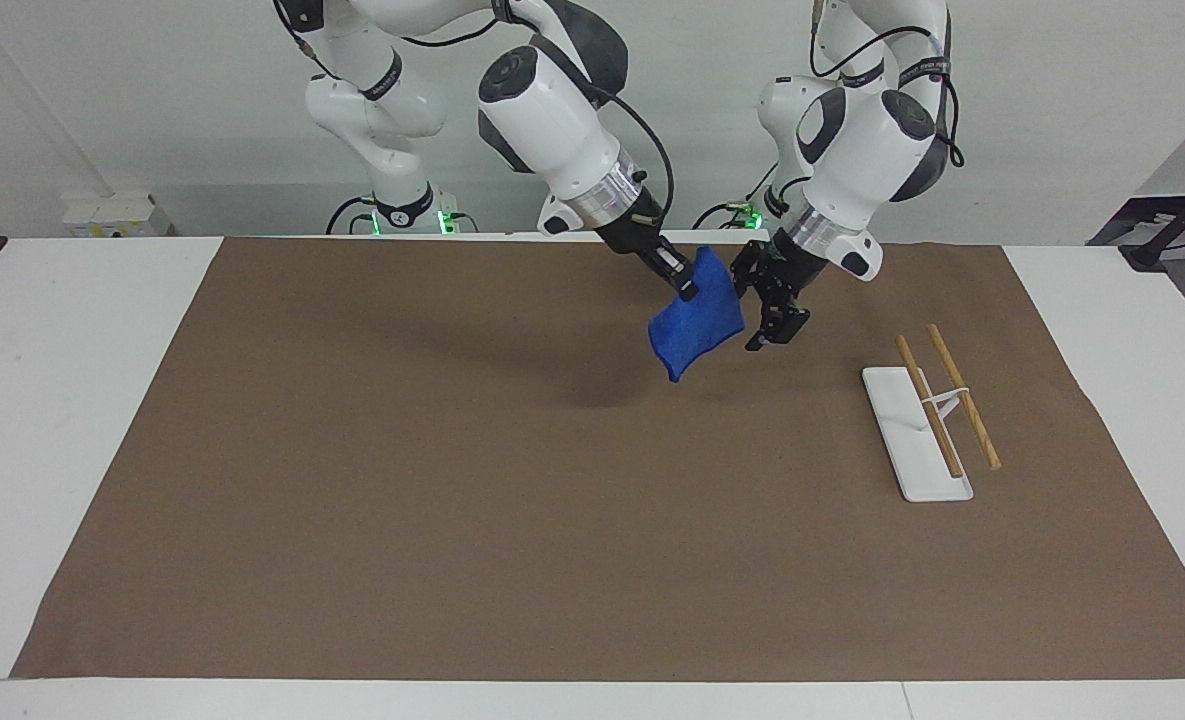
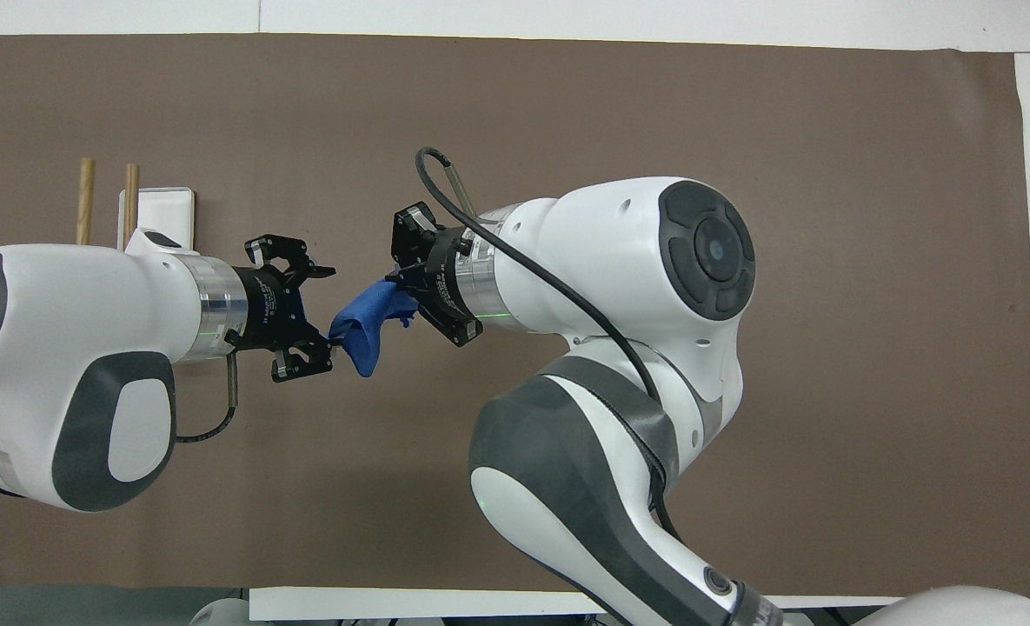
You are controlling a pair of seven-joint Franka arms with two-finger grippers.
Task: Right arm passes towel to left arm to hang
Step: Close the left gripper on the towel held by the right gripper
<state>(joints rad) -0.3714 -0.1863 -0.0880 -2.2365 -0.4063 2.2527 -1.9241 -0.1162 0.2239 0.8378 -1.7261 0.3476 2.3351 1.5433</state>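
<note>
The left gripper should take hold of the towel by its free corner (image 2: 338,332), because the right gripper crowds the towel's upper corner.
The blue towel (image 1: 697,325) hangs in the air over the brown mat (image 1: 402,480), pinched at its upper corner by my right gripper (image 1: 687,288), which is shut on it. In the overhead view the towel (image 2: 365,323) droops from the right gripper (image 2: 399,292) toward the left arm's end of the table. My left gripper (image 1: 777,330) is level with the towel's free edge, fingers apart. From overhead the left gripper (image 2: 332,309) is open, and the towel's edge lies right at its fingertips; nothing shows it gripping the cloth.
A white rack base (image 1: 897,420) with two wooden rods (image 1: 962,395) stands on the mat toward the left arm's end, partly covered by the left arm in the overhead view, where the rods (image 2: 87,200) stick out. White table borders the mat.
</note>
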